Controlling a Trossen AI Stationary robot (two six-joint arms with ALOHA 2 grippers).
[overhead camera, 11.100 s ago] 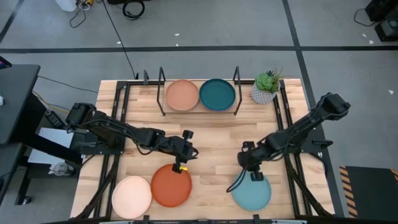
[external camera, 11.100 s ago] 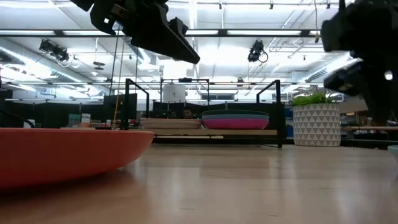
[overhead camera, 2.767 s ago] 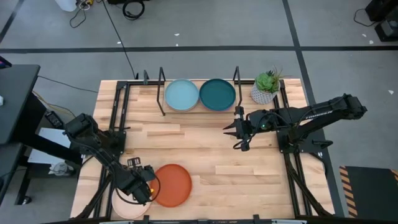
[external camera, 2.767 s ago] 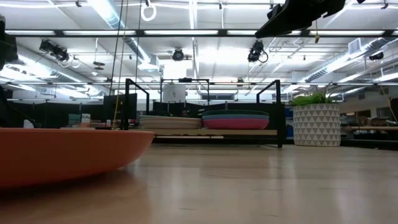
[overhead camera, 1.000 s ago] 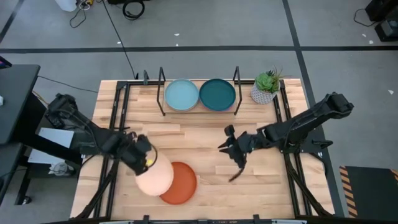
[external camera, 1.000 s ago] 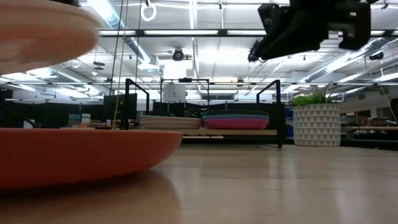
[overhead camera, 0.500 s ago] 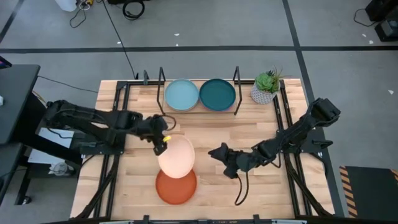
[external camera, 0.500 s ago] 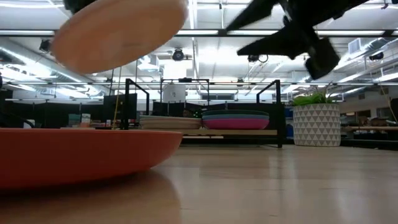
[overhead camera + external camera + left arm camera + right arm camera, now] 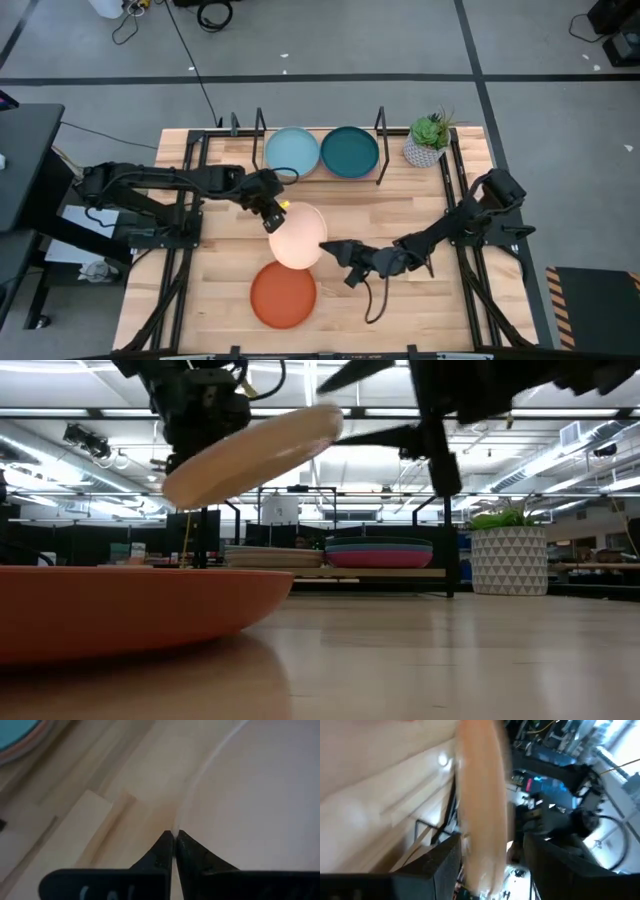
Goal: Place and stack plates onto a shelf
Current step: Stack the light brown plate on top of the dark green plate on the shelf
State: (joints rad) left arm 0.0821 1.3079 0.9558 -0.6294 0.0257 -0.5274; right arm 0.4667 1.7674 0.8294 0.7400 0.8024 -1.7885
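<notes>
Next, my right gripper grabs the cream plate by its free rim (image 9: 322,243) to stack it onto the dark teal plate (image 9: 350,152).
A cream plate (image 9: 297,238) is in the air over the table's middle, held by my left gripper (image 9: 274,207), which is shut on its far-left rim. My right gripper (image 9: 332,252) is open at the plate's right rim; in its wrist view the plate's edge (image 9: 482,815) stands between the two fingers (image 9: 437,865), and I cannot tell whether they touch it. An orange plate (image 9: 283,296) rests flat on the table near the front. The shelf (image 9: 320,175) at the far edge carries a stack topped by a light teal plate (image 9: 292,152) and another topped by dark teal (image 9: 349,151). My left gripper pinches the cream plate's rim (image 9: 176,822) between its two fingers, one on each face, coming from the table's far left. The plate is lifted clear and tilted, its held side lower and its free side (image 9: 320,418) higher.
A small potted plant (image 9: 428,140) stands right of the shelf. Black shelf posts (image 9: 260,125) rise at the stacks' sides. Metal rails (image 9: 190,200) run along both table sides. Bare wood lies right of the orange plate.
My left gripper has carried the cream plate from the near left toward the far edge and the table's middle, and the plate has tipped. My right gripper has moved toward the table's left, up to the plate's right rim. The orange plate has slid slightly to the right.
</notes>
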